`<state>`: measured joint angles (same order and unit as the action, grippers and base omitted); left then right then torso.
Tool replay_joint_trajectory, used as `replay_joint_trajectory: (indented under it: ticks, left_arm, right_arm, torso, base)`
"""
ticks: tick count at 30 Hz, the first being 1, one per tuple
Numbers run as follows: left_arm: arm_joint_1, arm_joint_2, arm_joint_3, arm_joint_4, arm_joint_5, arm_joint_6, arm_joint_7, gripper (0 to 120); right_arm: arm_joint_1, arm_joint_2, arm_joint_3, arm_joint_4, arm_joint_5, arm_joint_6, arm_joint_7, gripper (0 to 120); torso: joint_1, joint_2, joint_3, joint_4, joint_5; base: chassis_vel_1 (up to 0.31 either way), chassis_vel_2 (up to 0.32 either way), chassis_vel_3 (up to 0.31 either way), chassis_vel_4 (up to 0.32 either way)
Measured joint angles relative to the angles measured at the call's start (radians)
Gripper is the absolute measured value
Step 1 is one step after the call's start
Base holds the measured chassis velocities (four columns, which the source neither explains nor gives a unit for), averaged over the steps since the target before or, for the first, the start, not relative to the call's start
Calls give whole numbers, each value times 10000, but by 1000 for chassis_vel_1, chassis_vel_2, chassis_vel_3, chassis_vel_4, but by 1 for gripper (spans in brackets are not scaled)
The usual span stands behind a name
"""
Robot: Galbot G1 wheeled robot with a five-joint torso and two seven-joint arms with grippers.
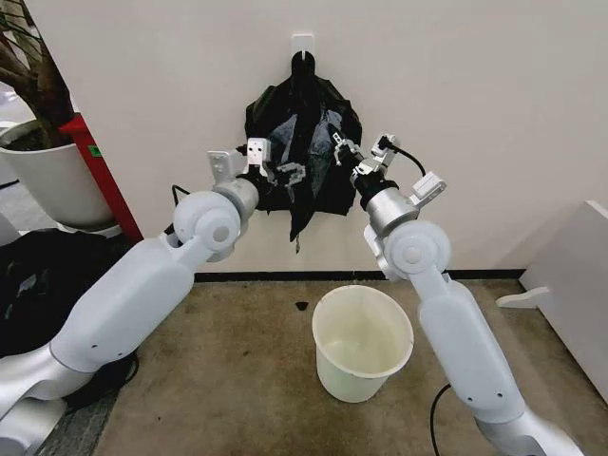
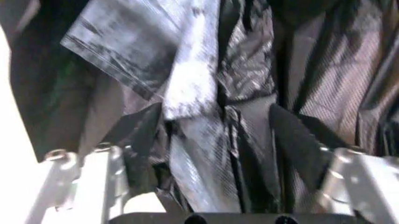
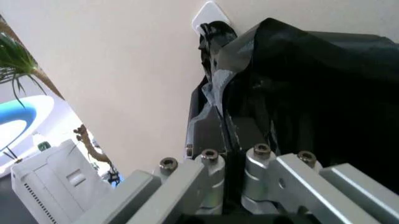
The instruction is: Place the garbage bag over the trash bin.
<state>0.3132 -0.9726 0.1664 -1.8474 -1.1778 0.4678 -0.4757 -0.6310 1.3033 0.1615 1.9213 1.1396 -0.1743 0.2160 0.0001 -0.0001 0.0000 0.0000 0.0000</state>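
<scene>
I should next pinch the garbage bag (image 1: pixel 290 133) by its thin front fold with my left gripper. That fold stands out, while the wide sheet behind it hangs slack.
Black plastic hangs bunched from a white wall hook (image 1: pixel 302 43). Its glossy, wrinkled front sheet is the garbage bag (image 1: pixel 290 133), also close up in the left wrist view (image 2: pixel 187 84). My left gripper (image 1: pixel 283 171) is raised to the bag's lower left. It stands open (image 2: pixel 224 135), with folds of the bag lying between its spread fingers. My right gripper (image 1: pixel 344 150) is at the bag's right edge. Its fingers are drawn together (image 3: pixel 231 156) on a thin black fold of the bag (image 3: pixel 299 93). The cream-white trash bin (image 1: pixel 363 342) stands upright on the floor below, between both arms.
A large white plant pot (image 1: pixel 47 176) and a red post (image 1: pixel 100 176) stand at the left by the wall. A dark heap of bags (image 1: pixel 38 275) lies under my left arm. White furniture (image 1: pixel 570 285) is at the right. Brown floor surrounds the bin.
</scene>
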Motion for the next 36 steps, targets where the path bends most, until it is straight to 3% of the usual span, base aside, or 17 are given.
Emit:
replay_joint_trajectory:
  ticks: [10,16,19,36]
  left_arm:
    - [-72,-193,89,155,-34,116,-47,32]
    - [64,-128,-10,-164,-34,68,-63,7]
    - [145,-51,-110,-291,-34,52,-71,0]
    - [591,200,-973,-724,199,-370,-136,0]
  right_arm:
    - [-37,-69,10,54,12,-12,56,0]
    - [-88,-224,22,111,22,-17,63,0]
    - [-170,-282,29,140,19,-22,63,0]
    - [-447,-585,189,144,-18,-29,13,0]
  torso:
    - [0,0,0,0,1]
    - [-1,2,-1,0,0]
    - [-1,2,-1,0,0]
    - [-1,2,-1,-1,0]
  base:
    - [0,0,0,0]
    - [0,0,0,0]
    - [0,0,0,0]
    - [0,0,0,0]
